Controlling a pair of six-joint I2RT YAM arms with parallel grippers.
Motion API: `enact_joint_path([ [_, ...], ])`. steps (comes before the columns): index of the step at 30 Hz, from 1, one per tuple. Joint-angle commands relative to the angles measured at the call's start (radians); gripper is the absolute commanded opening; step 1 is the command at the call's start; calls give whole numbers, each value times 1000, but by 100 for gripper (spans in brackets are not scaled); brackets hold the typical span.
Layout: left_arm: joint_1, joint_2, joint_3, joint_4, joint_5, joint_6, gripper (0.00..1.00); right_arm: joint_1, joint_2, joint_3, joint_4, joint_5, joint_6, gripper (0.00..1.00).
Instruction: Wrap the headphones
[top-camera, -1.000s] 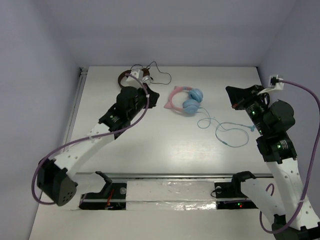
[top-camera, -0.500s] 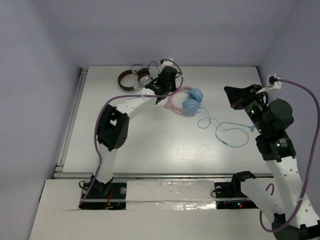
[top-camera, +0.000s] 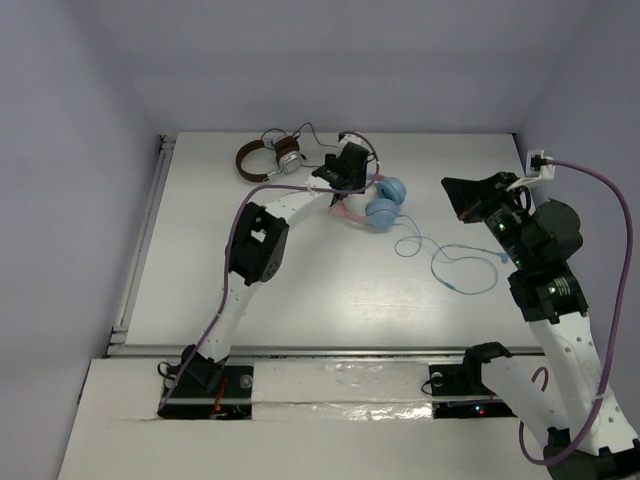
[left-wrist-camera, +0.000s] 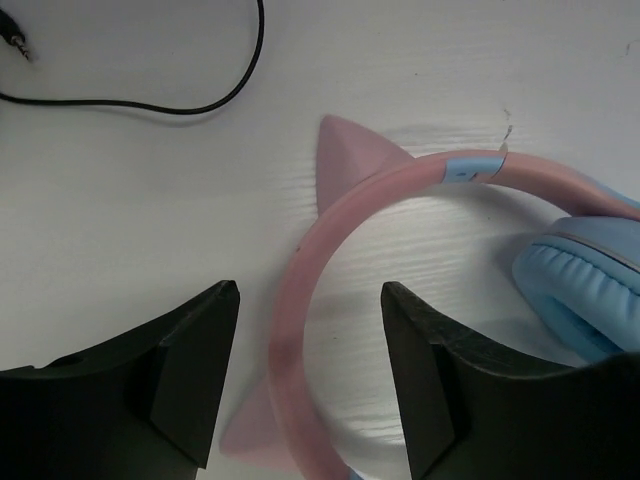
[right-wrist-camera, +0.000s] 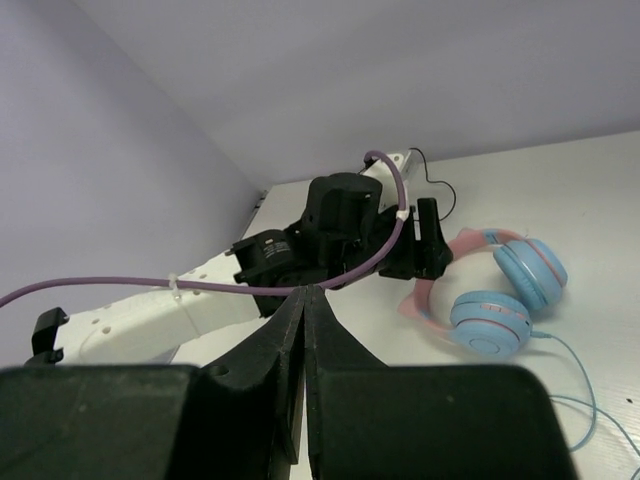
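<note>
The pink headband (left-wrist-camera: 300, 290) lies low beneath my open fingers, so it is too early to close. My left gripper first lowers to the headband, then closes on the headband.
The headphones (top-camera: 383, 203) lie flat at the far middle of the table, with a pink cat-ear headband (left-wrist-camera: 300, 290) and light blue ear cups (left-wrist-camera: 590, 290). Their thin blue cable (top-camera: 455, 266) trails in loose loops to the right. My left gripper (left-wrist-camera: 308, 300) hovers open right over the headband, one finger on each side of the pink band, not touching it. My right gripper (right-wrist-camera: 305, 295) is shut and empty, raised at the right of the table (top-camera: 300, 280) and pointing towards the headphones (right-wrist-camera: 500, 300).
Brown-and-white headphones (top-camera: 265, 158) lie at the far left, just to the left of my left gripper. Their black cable (left-wrist-camera: 200, 100) and jack plug (left-wrist-camera: 15, 42) run close beside the pink headband. Walls close the table's far and side edges.
My left arm has swung from the left of the table out over the pink headband, and its jaws have opened. My right gripper has shifted slightly left.
</note>
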Motion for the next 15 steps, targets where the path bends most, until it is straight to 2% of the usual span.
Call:
enact_joint_path([
  [1, -7, 22, 74, -32, 8, 27, 56, -1, -5, -5, 73, -25, 10, 8],
  [15, -7, 104, 83, -34, 49, 44, 51, -1, 29, -17, 99, -42, 39, 17],
])
